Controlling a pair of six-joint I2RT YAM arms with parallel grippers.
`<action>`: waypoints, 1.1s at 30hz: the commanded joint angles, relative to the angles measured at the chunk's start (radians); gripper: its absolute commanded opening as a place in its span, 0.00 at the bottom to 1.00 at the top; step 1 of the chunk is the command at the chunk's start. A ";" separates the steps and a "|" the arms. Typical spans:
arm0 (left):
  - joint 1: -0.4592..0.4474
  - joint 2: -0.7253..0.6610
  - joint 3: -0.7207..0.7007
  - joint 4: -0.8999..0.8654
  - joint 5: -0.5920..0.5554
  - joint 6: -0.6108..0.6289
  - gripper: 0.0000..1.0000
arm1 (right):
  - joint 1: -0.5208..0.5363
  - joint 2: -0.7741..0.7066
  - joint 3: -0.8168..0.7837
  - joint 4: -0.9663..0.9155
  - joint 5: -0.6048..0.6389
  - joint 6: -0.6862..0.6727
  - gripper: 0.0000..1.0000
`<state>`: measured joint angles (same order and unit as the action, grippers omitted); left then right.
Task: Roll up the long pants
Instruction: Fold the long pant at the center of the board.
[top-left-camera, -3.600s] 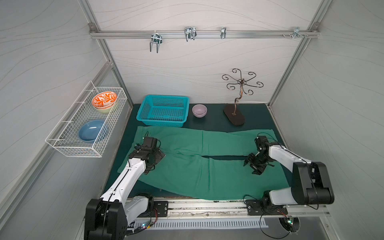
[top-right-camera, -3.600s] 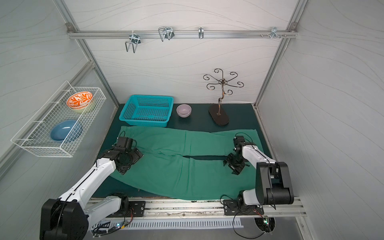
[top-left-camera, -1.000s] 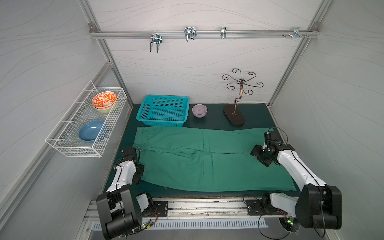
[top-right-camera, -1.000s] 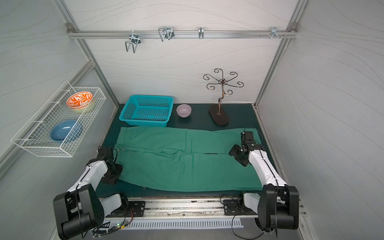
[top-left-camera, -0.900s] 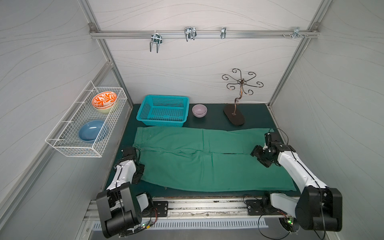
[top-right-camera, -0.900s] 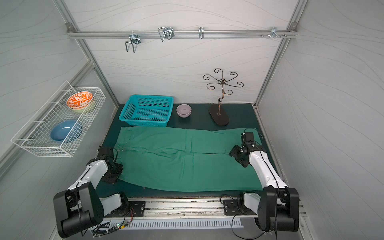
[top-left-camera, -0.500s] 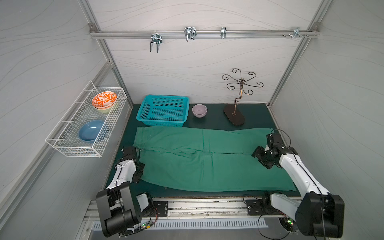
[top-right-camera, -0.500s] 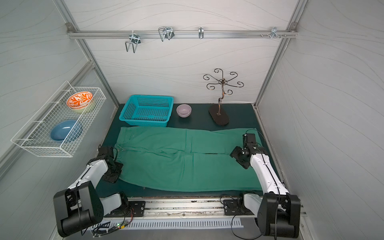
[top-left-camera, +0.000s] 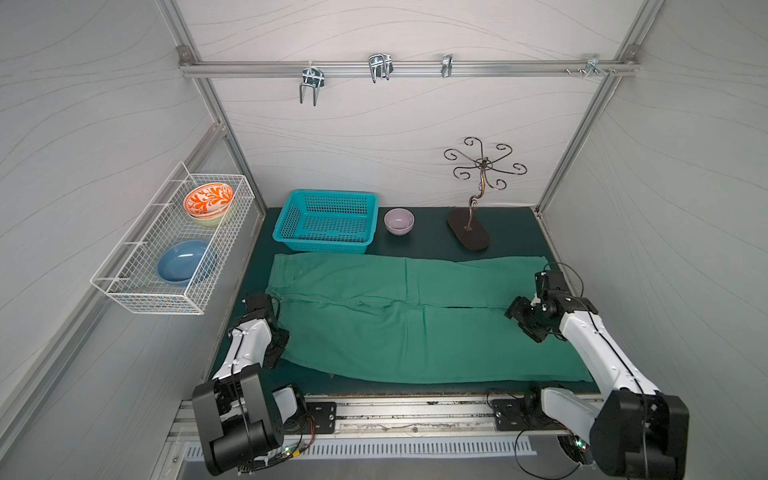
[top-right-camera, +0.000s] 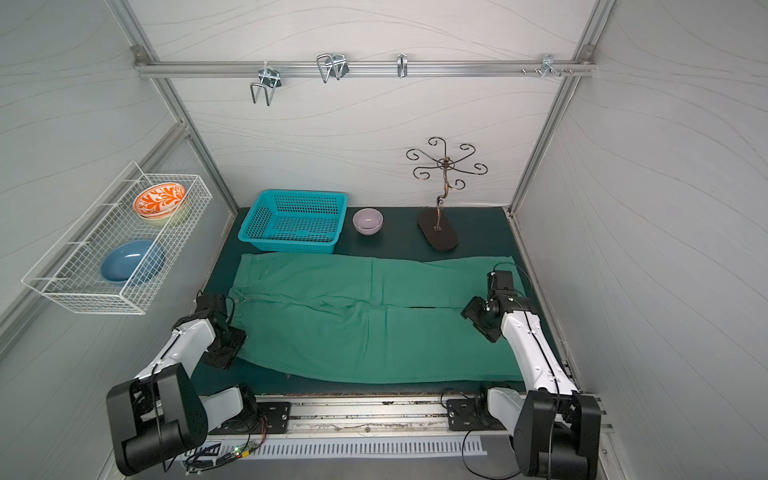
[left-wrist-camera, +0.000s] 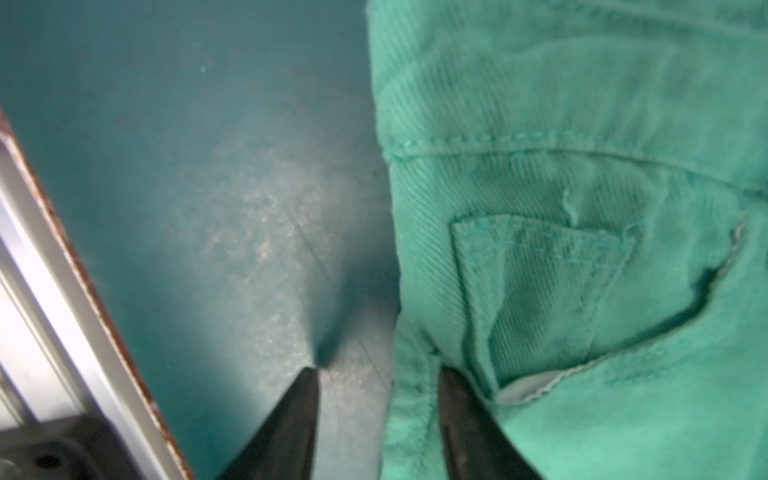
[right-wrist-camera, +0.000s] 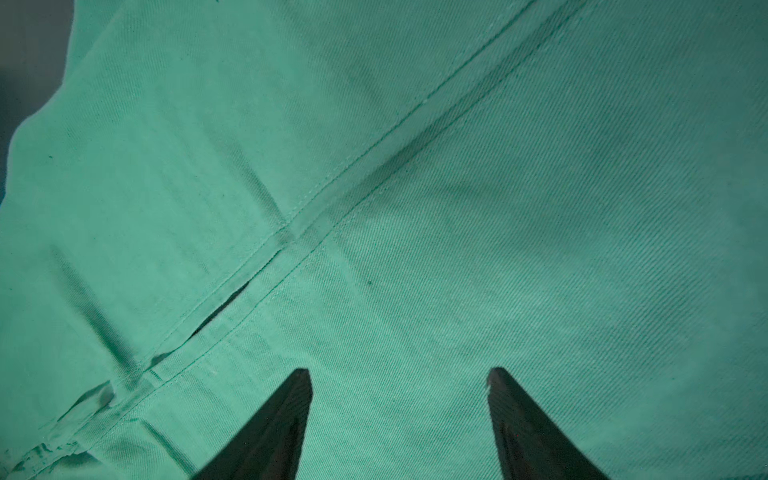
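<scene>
The near leg needs to be folded over for rolling, so next my left gripper needs to pinch the long pants by their near outer edge, next to the pocket.
The long pants (top-left-camera: 395, 324) (top-right-camera: 353, 328) lie flat on the dark mat, waist at the left, the two legs side by side running right. My left gripper (top-left-camera: 278, 347) (top-right-camera: 227, 347) sits low at the waistband's front corner. In the left wrist view it (left-wrist-camera: 376, 374) is open; one finger rests on the mat, the other on the cloth (left-wrist-camera: 582, 249) beside a pocket, with the pants' side edge between them. My right gripper (top-left-camera: 524, 324) (top-right-camera: 478, 318) hovers open over the near leg by the inner seam, with only flat cloth (right-wrist-camera: 415, 208) under it (right-wrist-camera: 399, 374).
At the back stand a turquoise basket (top-left-camera: 328, 220), a small lilac bowl (top-left-camera: 399, 220) and a metal hook stand (top-left-camera: 469, 232). A wire rack (top-left-camera: 137, 286) with bowls hangs on the left wall. The rail (top-left-camera: 374, 415) runs along the front edge; the cell walls stand close on both sides.
Since the earliest frames the pants have stayed as they were and the left arm has hardly moved. In the last second the right gripper has drifted slightly towards the front.
</scene>
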<state>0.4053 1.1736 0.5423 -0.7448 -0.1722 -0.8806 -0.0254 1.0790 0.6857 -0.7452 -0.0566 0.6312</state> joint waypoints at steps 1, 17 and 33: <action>0.003 -0.007 0.039 0.032 0.003 0.023 0.56 | -0.010 -0.010 -0.008 -0.023 -0.007 0.005 0.71; -0.057 -0.020 0.084 -0.022 -0.050 0.043 0.54 | -0.015 -0.001 -0.010 -0.013 -0.022 0.005 0.71; -0.022 0.100 0.005 0.075 0.030 -0.001 0.21 | -0.052 -0.031 -0.034 -0.038 -0.049 0.057 0.71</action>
<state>0.3676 1.2465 0.5686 -0.6727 -0.1600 -0.8749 -0.0608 1.0687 0.6624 -0.7456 -0.0872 0.6521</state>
